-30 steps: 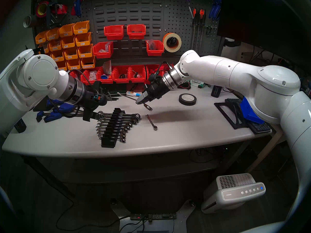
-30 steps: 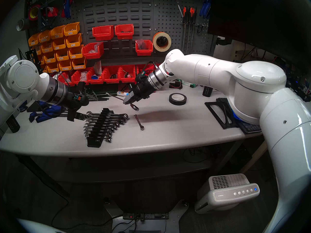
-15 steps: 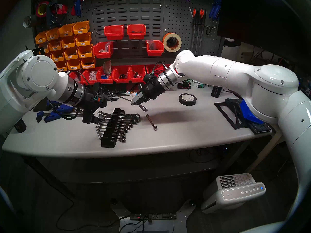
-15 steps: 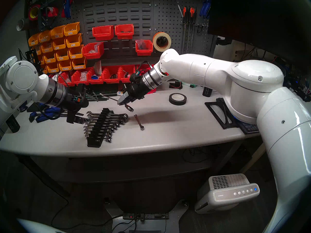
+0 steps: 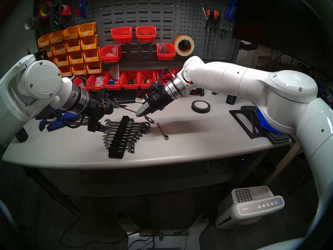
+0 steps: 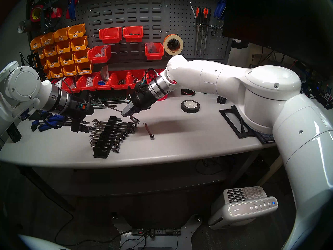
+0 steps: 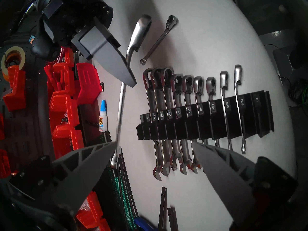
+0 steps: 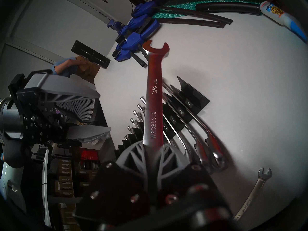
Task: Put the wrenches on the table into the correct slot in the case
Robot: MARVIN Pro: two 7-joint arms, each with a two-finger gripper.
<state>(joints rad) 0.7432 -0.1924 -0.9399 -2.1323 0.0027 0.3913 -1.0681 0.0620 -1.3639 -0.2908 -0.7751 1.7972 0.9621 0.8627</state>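
My right gripper's fingers cover the long wrench's handle near its ring. My left gripper should grab the wrench next by its open end (image 5: 120, 106).
My right gripper (image 5: 142, 114) is shut on the long thick chrome wrench (image 8: 154, 109), marked 3/4. It holds it tilted just above the far end of the black case (image 5: 115, 153), ring end (image 5: 151, 120) near the racked wrenches' rings. The case's 3/4 slot (image 8: 191, 95) and 1/4 slot (image 7: 257, 100) are empty. The short thin wrench (image 5: 162, 131) lies on the light-grey table (image 5: 198, 145) right of the case, behind it in the left wrist view (image 7: 156, 42). My left gripper (image 7: 154, 142) is open and empty, just left of the case's far end.
Several mid-sized chrome wrenches (image 5: 137, 134) fill the case. Blue clamps (image 5: 54, 121) lie at the left. A glue bottle (image 5: 139, 99) and red bins (image 5: 129, 80) are behind. A black tape roll (image 5: 201, 106) and a black frame (image 5: 246, 123) are to the right.
My right gripper has carried the long wrench left, from above the bare table to the far end of the case. The left gripper has barely moved.
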